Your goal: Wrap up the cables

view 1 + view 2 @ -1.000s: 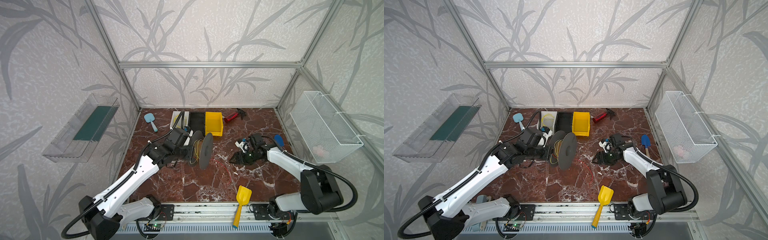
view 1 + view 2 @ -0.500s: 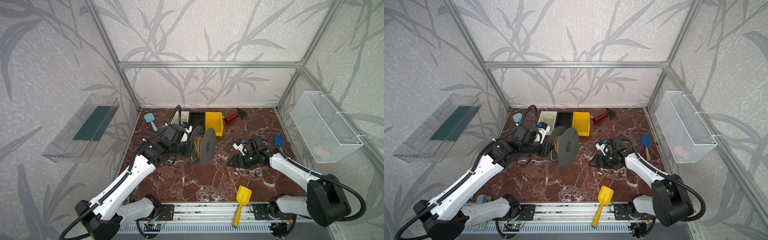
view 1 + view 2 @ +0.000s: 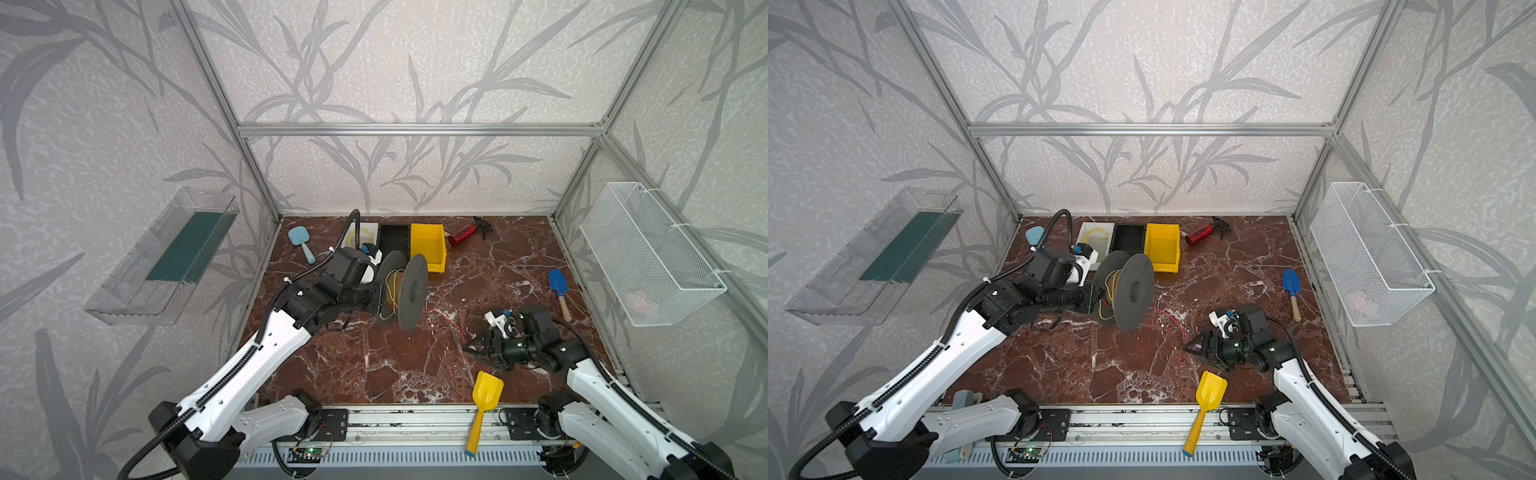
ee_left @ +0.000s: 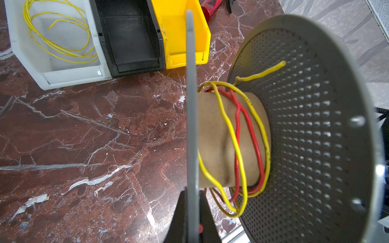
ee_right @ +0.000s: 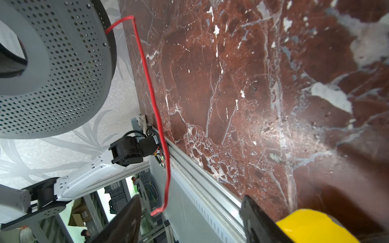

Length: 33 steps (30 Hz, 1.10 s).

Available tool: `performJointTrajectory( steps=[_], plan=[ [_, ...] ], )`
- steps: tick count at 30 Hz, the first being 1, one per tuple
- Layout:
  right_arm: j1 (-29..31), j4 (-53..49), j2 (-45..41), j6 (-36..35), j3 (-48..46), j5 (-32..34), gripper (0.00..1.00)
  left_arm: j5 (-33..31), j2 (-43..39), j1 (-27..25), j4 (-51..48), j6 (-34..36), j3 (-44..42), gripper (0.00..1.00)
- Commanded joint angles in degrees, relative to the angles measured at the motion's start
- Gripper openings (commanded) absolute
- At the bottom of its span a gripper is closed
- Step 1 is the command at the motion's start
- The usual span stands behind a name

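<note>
My right gripper is going to grab the red cable near its free end next, so the rest of the cable stays free to wrap around the middle of the spool.
A grey perforated spool (image 3: 411, 291) (image 3: 1133, 291) hangs tilted over the marble floor. My left gripper (image 4: 192, 212) is shut on the edge of its near flange (image 4: 191, 105). Red and yellow cables (image 4: 237, 134) loop loosely round the cardboard core. The red cable's free end (image 5: 156, 109) (image 3: 446, 322) (image 3: 1169, 318) trails from the spool toward my right gripper (image 5: 189, 202) (image 3: 471, 353) (image 3: 1192, 349). That gripper is open, and the red tip hangs between its fingers (image 5: 126, 221) without touching them. Another yellow cable (image 4: 59, 42) (image 3: 359, 239) lies coiled in a white bin.
The white bin (image 3: 372, 227), a black bin (image 3: 395, 239) and a yellow bin (image 3: 428, 247) stand at the back. A yellow scoop (image 3: 486, 395) lies just under the right gripper. A blue trowel (image 3: 557, 286), red spray bottle (image 3: 463, 235) and pale blue brush (image 3: 301, 241) lie around.
The right gripper has drawn back toward the front edge and its jaws have spread a little wider. The left arm has raised its wrist, still holding the spool.
</note>
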Motion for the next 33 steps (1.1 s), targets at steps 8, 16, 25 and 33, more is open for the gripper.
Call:
performJointTrajectory(
  steps=[8, 16, 25, 33],
  plan=[
    [2.4, 11.2, 6.7, 7.6, 0.5, -1.8, 0.58, -0.1, -2.1, 0.2, 5.0, 0.0, 1.1, 0.0],
    [5.2, 13.2, 8.8, 9.0, 0.9, -0.3, 0.43, -0.3, -2.4, 0.2, 5.1, 0.1, 1.0, 0.0],
    [5.2, 14.0, 9.0, 10.3, 0.5, 0.4, 0.29, -0.2, -2.4, 0.1, 5.2, 0.2, 0.8, 0.0],
    [5.2, 11.9, 8.2, 9.9, 1.1, 1.0, 0.05, -0.7, -2.5, 0.1, 5.1, 0.3, 0.5, 0.0]
  ],
)
